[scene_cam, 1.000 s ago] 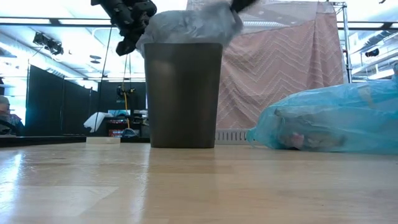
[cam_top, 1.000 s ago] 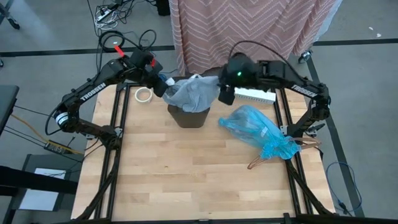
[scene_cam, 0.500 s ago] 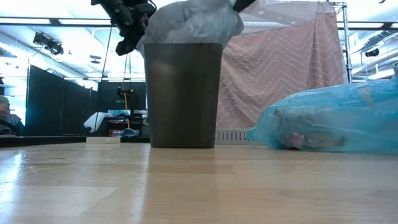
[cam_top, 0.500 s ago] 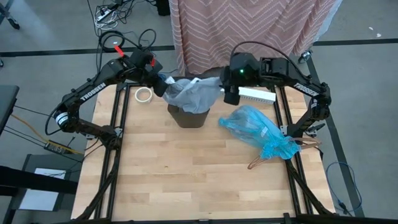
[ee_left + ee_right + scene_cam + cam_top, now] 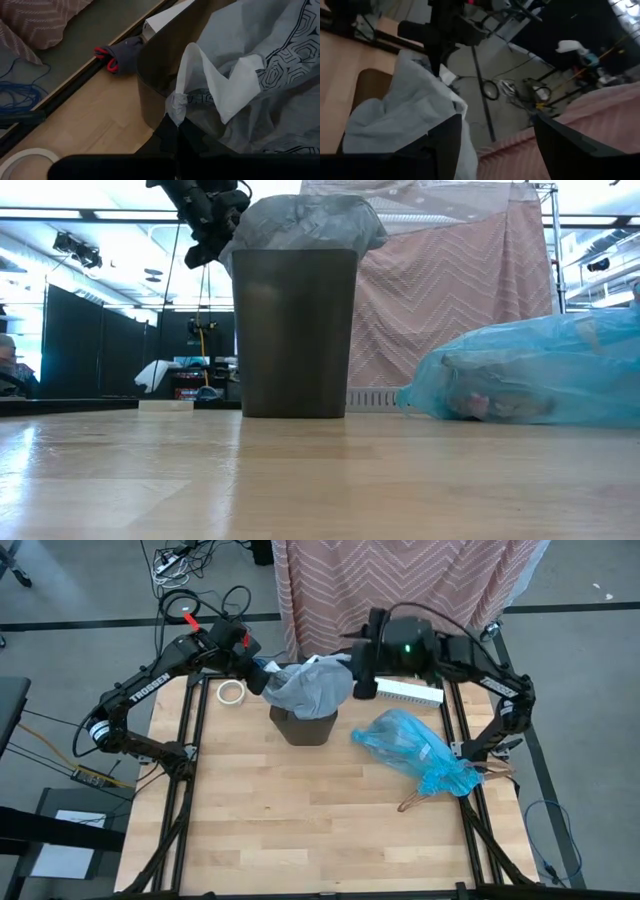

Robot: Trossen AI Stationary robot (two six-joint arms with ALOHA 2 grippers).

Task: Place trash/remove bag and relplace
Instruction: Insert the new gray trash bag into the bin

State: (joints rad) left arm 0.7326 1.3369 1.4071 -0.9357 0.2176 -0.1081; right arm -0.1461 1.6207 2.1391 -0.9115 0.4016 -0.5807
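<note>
My right gripper should next grab the grey bag by its loose upper edge (image 5: 343, 661), which stands up, because the bag spreads slack (image 5: 307, 690) over the bin's opening.
A small dark bin (image 5: 303, 728) stands at the table's far middle. A pale grey bag (image 5: 312, 688) is heaped over its mouth (image 5: 300, 225). My left gripper (image 5: 262, 678) is shut on this bag's left edge, just above the rim. My right gripper (image 5: 356, 662) hovers open above and to the right of the bin. Nothing is between its fingers (image 5: 495, 145), and the grey bag (image 5: 395, 115) lies beside them. The blue bag (image 5: 412, 748) lies on its side on the table's right, and small bits of trash (image 5: 470, 402) show through its wall. My left gripper pinches a twisted, bunched bit of the grey bag's edge (image 5: 176, 102) between its two fingers (image 5: 167, 136). It comes slanting down from the table's far left. The bunch stands up from the fingertips, and the rest of the bag spreads slack over the bin's mouth (image 5: 160, 65).
A tape roll (image 5: 231, 692) lies on the table by the left arm. A white strip (image 5: 410, 692) lies behind the blue bag. A pink patterned cloth (image 5: 400, 580) hangs beyond the far edge. A thin brown bent thing (image 5: 410, 802) lies by the blue bag. The near half of the table (image 5: 300, 830) is bare wood.
My right gripper has gone up and rolled, leaving the top of the low view. The grey bag's right top, pulled up higher half a second ago, has sunk back into a rounded heap on the bin's rim. My left gripper has kept its hold.
</note>
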